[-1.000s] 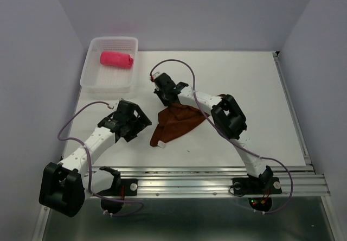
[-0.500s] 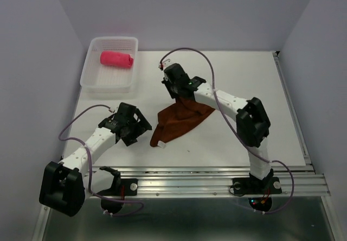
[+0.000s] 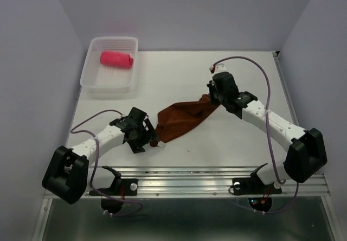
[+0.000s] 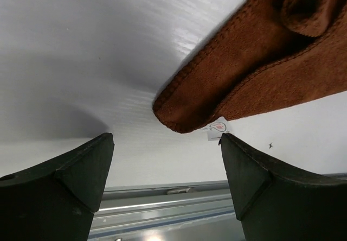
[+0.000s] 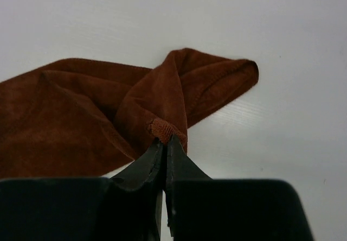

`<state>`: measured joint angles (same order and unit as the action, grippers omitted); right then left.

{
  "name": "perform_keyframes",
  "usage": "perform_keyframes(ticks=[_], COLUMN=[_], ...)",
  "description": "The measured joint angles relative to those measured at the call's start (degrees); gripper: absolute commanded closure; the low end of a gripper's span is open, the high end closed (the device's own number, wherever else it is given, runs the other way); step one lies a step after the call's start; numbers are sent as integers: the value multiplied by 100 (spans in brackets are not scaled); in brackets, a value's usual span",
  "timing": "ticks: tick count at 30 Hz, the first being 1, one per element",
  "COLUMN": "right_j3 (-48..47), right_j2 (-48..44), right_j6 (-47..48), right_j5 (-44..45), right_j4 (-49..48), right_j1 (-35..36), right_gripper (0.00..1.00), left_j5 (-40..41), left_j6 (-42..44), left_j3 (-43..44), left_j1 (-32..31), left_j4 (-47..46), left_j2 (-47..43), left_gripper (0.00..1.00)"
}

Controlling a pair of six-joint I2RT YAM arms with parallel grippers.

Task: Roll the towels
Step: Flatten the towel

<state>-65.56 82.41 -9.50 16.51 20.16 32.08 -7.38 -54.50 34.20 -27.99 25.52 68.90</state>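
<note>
The rust brown towel needs to be spread and folded for rolling. My left gripper should next take hold of its corner (image 4: 187, 120) by the white tag (image 4: 217, 128), opposite my right gripper.
The rust brown towel (image 3: 179, 119) lies stretched across the table's middle, bunched at its right end. My right gripper (image 3: 212, 101) is shut on that right corner; in the right wrist view its closed tips (image 5: 166, 141) pinch a fold of the brown towel (image 5: 81, 111). My left gripper (image 3: 149, 137) is open just left of the towel's near-left corner; in the left wrist view that corner (image 4: 184, 121) with its white tag (image 4: 217, 128) lies ahead of the open gripper (image 4: 165, 148), apart from it. The pink-red towel (image 3: 116, 58) lies rolled in the white basket (image 3: 97, 81).
The white perforated basket stands at the back left of the table. A metal rail (image 3: 206, 176) runs along the near edge, and shows in the left wrist view (image 4: 162, 203). Grey walls enclose the left, right and back.
My right gripper has pulled the brown towel's corner to the right, stretching the cloth out. My left gripper has moved right and nearer, up to the towel's near-left corner.
</note>
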Motion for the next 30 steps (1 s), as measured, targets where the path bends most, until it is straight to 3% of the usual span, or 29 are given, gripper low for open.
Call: perform_keyframes(ticks=[8,17,30], right_j3=[566,619,638], right_j2=[-669,-739,-850], right_j6=[-247,-271,-249], right_j5=[39,50,-2], right_j4=[76,81,81], right_j1=[-214,-282,-317], right_gripper=[99,99,99], left_j5=[-7,219,476], left_j6=[-562,-1189,-1939], left_j3=[-192,-179,223], left_j1=[-160,-164,-166], left_j4=[-79,-76,46], left_j2=[90,177,798], left_gripper=[25,31,51])
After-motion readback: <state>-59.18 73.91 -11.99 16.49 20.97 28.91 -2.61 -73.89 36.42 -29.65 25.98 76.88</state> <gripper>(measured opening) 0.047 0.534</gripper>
